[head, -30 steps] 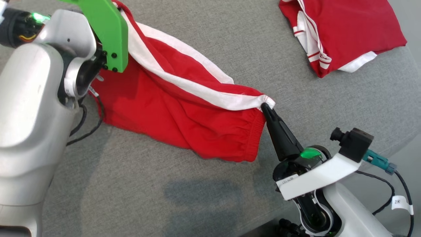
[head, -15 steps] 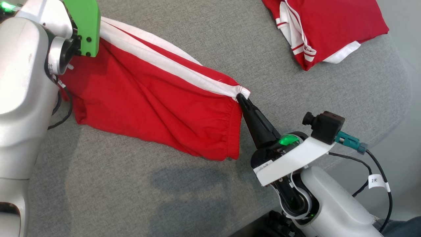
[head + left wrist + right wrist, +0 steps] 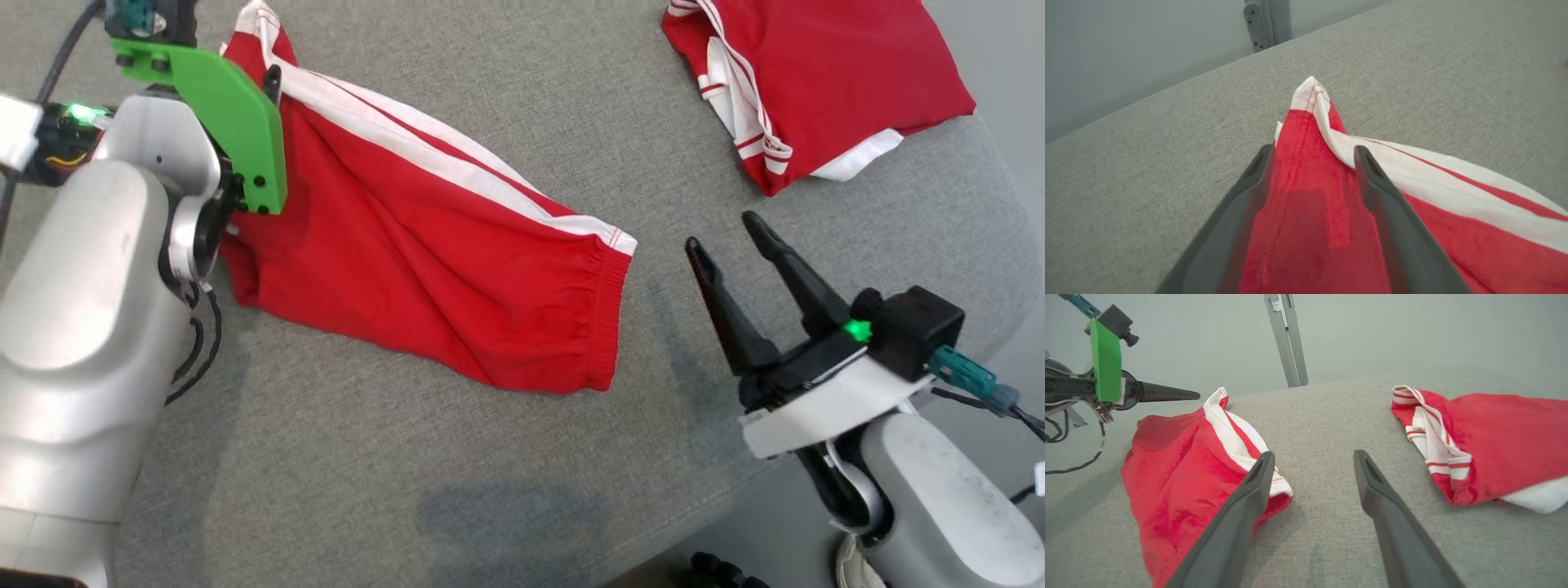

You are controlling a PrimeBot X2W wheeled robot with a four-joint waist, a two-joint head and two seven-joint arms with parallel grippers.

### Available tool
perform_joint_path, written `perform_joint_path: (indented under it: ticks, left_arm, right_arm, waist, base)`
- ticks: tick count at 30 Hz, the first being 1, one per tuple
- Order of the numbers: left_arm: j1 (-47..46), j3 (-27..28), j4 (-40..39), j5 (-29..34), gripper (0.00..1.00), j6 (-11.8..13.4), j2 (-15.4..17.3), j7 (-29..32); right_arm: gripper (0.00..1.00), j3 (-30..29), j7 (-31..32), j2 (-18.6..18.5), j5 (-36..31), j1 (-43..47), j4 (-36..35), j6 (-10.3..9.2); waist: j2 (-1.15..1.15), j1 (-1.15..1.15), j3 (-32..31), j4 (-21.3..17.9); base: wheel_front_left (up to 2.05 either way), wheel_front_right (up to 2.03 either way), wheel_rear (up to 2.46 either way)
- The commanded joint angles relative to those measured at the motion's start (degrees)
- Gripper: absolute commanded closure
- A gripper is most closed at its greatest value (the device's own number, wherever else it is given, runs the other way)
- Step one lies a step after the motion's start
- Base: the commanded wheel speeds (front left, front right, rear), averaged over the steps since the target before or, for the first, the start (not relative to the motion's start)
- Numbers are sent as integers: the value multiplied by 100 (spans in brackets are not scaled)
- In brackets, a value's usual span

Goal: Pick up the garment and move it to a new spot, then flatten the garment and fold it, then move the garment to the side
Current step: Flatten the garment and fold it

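Note:
The shorts lie slack. Next, my left gripper picks them up by the stitched leg hem (image 3: 1283,196), where an edge is loose.
The garment (image 3: 424,261), red shorts with white side stripes, lies spread on the grey cushion (image 3: 571,122). My left gripper (image 3: 1312,151) is open just above the garment's far left corner (image 3: 1310,87), with red cloth under and between its fingers but not pinched. In the head view one of its fingertips (image 3: 272,82) peeks from behind the green camera mount (image 3: 220,114). My right gripper (image 3: 722,230) is open and stands apart from the elastic waistband (image 3: 608,318), to its right. The right wrist view has the garment (image 3: 1180,473) left of the right gripper (image 3: 1313,454).
A second red and white garment (image 3: 824,82) lies folded at the far right of the cushion. The cushion's rounded edge (image 3: 1000,269) drops off right of my right arm. A metal post (image 3: 1288,339) rises behind the cushion.
Both grippers have opened and let go of the garment, which now lies slack on the cushion. The right gripper has drawn back to the right, away from the waistband corner. The head camera has shifted.

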Motion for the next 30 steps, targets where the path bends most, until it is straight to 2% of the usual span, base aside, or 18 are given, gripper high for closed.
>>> perform_joint_path:
  ticks: [1, 6, 13, 20, 25, 26, 27, 28, 30]
  left_arm:
    - [198, -12, -157, 148, 0, 71, 61, -388]
    - [745, -82, -283, 388, 0, 345, -132, -1442]
    - [553, -194, 490, 558, 0, 384, -401, -2148]
    - [447, -183, 1458, 200, 0, -31, -541, -1810]
    - [485, -249, 1805, 2, 0, -268, -601, -1468]
    - [528, -258, 1835, -64, 15, -328, -636, -1429]
    - [589, -245, 1852, -129, 79, -373, -684, -1408]
    - [651, -251, 1868, -164, 100, -428, -717, -1371]
    - [805, -249, 1892, -281, 100, -522, -796, -1339]
  right_arm:
    - [0, -189, -15, -66, -311, 201, -128, 1]
    - [0, -916, -15, -102, -943, 733, -575, 0]
    - [0, -1166, -15, -99, -1389, 806, -797, 0]
    - [0, -1220, -16, -35, -1398, 843, -834, 0]
    - [0, -1341, -15, 64, -1469, 985, -867, 0]
    - [0, -1352, -15, 90, -1499, 1045, -868, 0]
    - [0, -1373, -15, 110, -1544, 1081, -866, 0]
    - [0, -1393, -15, 128, -1567, 1108, -858, 0]
    - [0, -1420, -16, 172, -1617, 1201, -821, 0]
  waist:
    - [0, 0, -246, 187]
    - [0, 0, -310, 459]
    - [0, 0, -162, 609]
    - [0, 0, -142, 562]
    - [0, 0, -237, 526]
    - [0, 0, -275, 519]
    - [0, 0, -320, 508]
    - [0, 0, -364, 500]
    - [0, 0, -475, 494]
  base:
    - [0, 0, 0]
    - [0, 0, 0]
    - [0, 0, 0]
    - [0, 0, 0]
    - [0, 0, 0]
    - [0, 0, 0]
    - [0, 0, 0]
    - [0, 0, 0]
    - [0, 0, 0]
